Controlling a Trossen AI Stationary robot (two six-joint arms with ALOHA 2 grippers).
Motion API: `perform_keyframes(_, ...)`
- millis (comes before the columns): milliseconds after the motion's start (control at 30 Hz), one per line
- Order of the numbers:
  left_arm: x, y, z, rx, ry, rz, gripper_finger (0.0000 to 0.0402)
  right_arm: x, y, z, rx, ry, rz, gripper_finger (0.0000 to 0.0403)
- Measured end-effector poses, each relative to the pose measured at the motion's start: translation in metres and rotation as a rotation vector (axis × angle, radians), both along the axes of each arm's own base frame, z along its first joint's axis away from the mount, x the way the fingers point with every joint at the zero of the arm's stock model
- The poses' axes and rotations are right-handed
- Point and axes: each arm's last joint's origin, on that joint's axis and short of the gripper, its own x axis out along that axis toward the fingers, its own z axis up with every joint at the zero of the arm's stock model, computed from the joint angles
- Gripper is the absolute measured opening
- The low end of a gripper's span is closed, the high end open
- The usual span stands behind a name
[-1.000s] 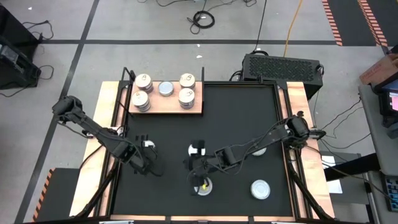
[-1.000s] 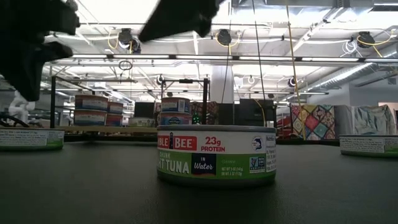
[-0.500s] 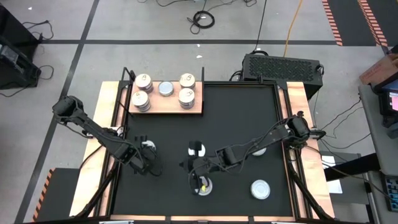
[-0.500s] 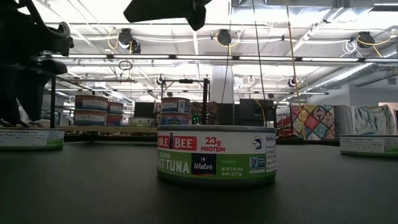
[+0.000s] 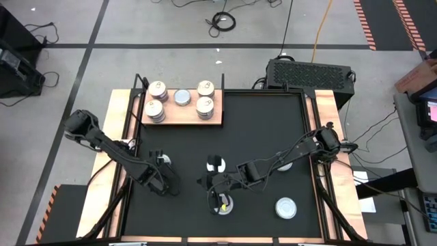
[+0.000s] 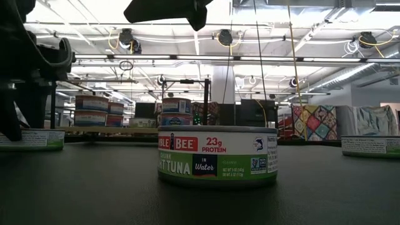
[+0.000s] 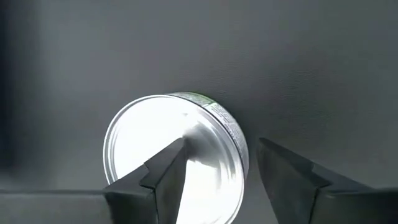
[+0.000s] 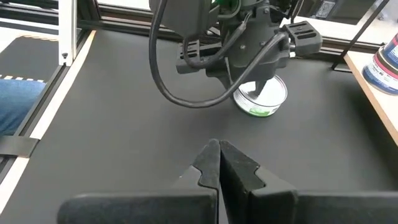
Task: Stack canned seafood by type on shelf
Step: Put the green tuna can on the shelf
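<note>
The silver-lidded tuna tin needs to be stacked on the shelf, so my left gripper will next grab the tin by its green-labelled side.
My left gripper is open and points steeply down over a silver-lidded tin with a green label, which stands flat on the black mat at the near left. In the left wrist view its fingers straddle only that tin's rim, one over the lid and one beside the tin. My right gripper is shut and hovers above the mat's middle, holding nothing. A tuna tin stands below it. Several tins stand on the wooden shelf at the far left.
Three more tins stand on the mat: one at the near right, one partly under the right arm, and another by the right gripper. Wooden rails and black frame bars edge the mat. A black box sits beyond the far right corner.
My left gripper has sunk straight down toward the near-left tin and has opened; its fingers now reach the tin's height. My right gripper has tipped slightly while staying in place. No tin has moved.
</note>
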Motion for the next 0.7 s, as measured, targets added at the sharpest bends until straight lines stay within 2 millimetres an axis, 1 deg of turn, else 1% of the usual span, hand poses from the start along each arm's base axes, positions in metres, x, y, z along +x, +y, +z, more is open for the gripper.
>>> perform_keyframes(67, 0.0, -0.001, -0.004, 0.022, 0.018, -0.004, 0.0184, 0.0, 0.0, 0.0, 0.0, 0.0, 0.0, 0.0)
perform_keyframes(167, -0.001, -0.003, -0.006, 0.063, 0.018, -0.024, 0.0151, 0.0, 0.0, 0.0, 0.0, 0.0, 0.0, 0.0)
perform_keyframes(400, -0.007, -0.009, -0.008, 0.145, -0.025, -0.08, 0.0051, 0.0, 0.0, 0.0, -0.001, 0.0, -0.001, 0.0)
perform_keyframes(500, -0.009, -0.011, -0.007, 0.149, -0.033, -0.09, 0.0012, 0.0, 0.0, 0.0, 0.0, 0.0, -0.001, 0.0)
perform_keyframes(633, -0.008, -0.012, -0.006, 0.147, -0.028, -0.096, 0.0003, 0.0, 0.0, 0.0, 0.0, 0.0, -0.001, 0.0)
perform_keyframes(700, -0.006, -0.015, -0.001, 0.149, -0.018, -0.101, 0.0002, 0.0, 0.0, 0.0, 0.0, 0.0, -0.001, 0.0)
